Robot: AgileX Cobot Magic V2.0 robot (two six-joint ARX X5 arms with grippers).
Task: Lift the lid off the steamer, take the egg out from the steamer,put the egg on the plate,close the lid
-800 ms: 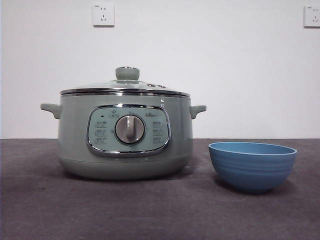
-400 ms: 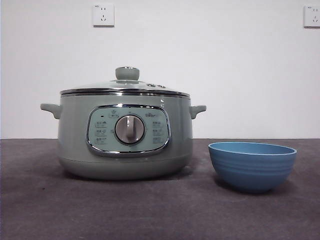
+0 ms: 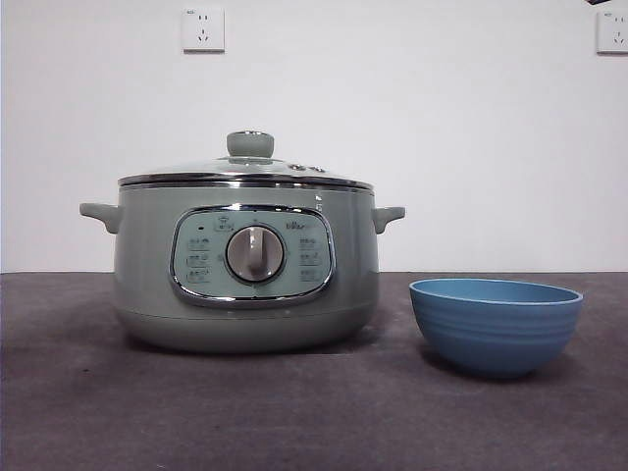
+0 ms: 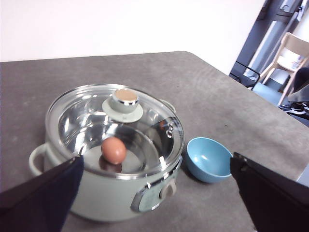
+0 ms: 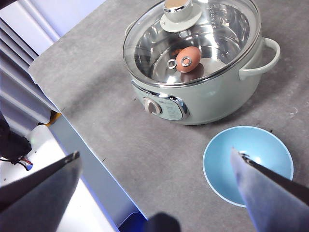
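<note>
The glass lid needs to come off the steamer [image 3: 245, 265], so my left gripper should next grab the lid by its knob [image 3: 250, 143] and then lift it.
The pale green steamer [image 3: 245, 265] stands on the table with the glass lid [image 3: 245, 175] closed on it. Its grey knob points up. A brown egg [image 4: 113, 150] lies inside the pot and shows through the glass, also in the right wrist view [image 5: 188, 59]. The plate, a small blue bowl [image 3: 495, 324], stands empty to the right of the pot. My left gripper [image 4: 157, 158] is open and empty, high above the pot. My right gripper [image 5: 155, 152] is open and empty, high above the table's front edge near the bowl [image 5: 247, 164].
A small black arm tip [image 3: 597, 2] shows at the top right corner of the front view. The table's edge [image 5: 72, 121] runs close in front of the pot. A chair [image 4: 289, 53] stands beyond the table's far corner.
A small black arm tip has come into the top right corner of the front view. The pot, lid and bowl have not moved.
</note>
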